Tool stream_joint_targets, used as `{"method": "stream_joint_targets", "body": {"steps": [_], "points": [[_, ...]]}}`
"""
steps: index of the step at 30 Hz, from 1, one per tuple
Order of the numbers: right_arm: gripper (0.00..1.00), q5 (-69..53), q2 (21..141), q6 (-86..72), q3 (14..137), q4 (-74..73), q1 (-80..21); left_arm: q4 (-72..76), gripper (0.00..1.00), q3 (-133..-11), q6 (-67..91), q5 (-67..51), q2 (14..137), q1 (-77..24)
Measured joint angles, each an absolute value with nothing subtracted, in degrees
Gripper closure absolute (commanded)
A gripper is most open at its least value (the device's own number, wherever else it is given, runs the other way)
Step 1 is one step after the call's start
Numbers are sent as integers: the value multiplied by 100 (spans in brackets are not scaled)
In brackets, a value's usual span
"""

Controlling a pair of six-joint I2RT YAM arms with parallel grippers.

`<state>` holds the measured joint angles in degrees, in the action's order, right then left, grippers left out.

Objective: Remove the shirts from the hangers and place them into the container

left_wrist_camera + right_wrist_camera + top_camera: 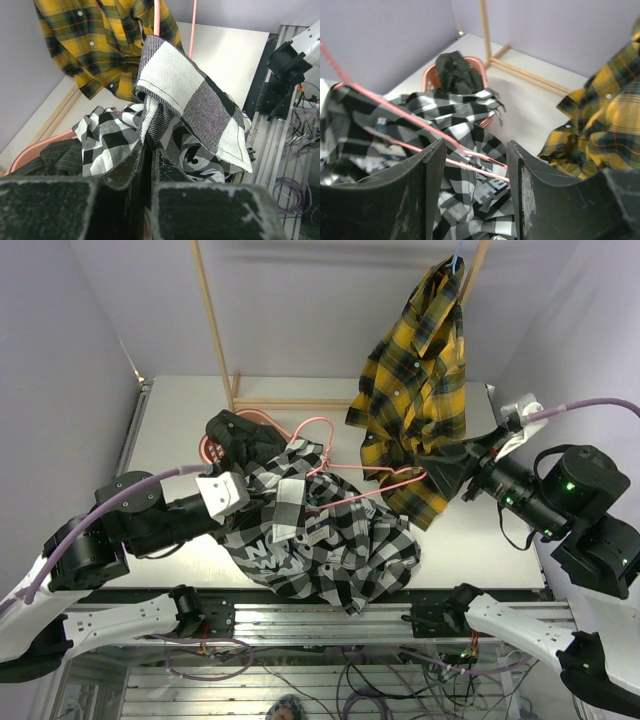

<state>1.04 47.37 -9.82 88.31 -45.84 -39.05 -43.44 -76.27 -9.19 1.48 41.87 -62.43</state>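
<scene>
The pink hanger [325,445] should slide off the shirt with its hook free, so my right gripper needs to grab it by its bare corner [420,474] next.
The black-and-white shirt [330,540] lies bunched on the table, still threaded on the pink hanger [325,445]. My left gripper [282,502] is shut on a fold of this shirt [190,100] and holds it up, jaws pressed together [149,150]. My right gripper [432,475] is open at the hanger's right corner, and the pink wire [480,162] runs between its fingers [476,150]. The yellow-and-black shirt [415,390] hangs from a light blue hanger hook [456,260] on the rack. The pink container [208,448] stands at the back left with a dark garment [245,435] in it.
Wooden rack poles [212,320] rise from a base bar [290,402] at the back of the table. The yellow shirt's hem [425,505] hangs close beside my right gripper. Aluminium rails and cables [300,670] run along the near edge.
</scene>
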Motion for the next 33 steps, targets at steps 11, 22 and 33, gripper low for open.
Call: {"method": "stream_joint_targets", "body": {"steps": [11, 22, 33], "points": [[45, -1376, 4954, -429, 8256, -5037, -3905, -4215, 93, -7529, -967, -379, 4106, -6243], [100, -2016, 4838, 27, 8119, -5393, -3964, -3942, 93, -7413, -1004, -233, 4226, -6169], [100, -548, 4364, -355, 8300, -6049, -3846, -2943, 93, -7345, -768, 311, 5616, -6163]]}}
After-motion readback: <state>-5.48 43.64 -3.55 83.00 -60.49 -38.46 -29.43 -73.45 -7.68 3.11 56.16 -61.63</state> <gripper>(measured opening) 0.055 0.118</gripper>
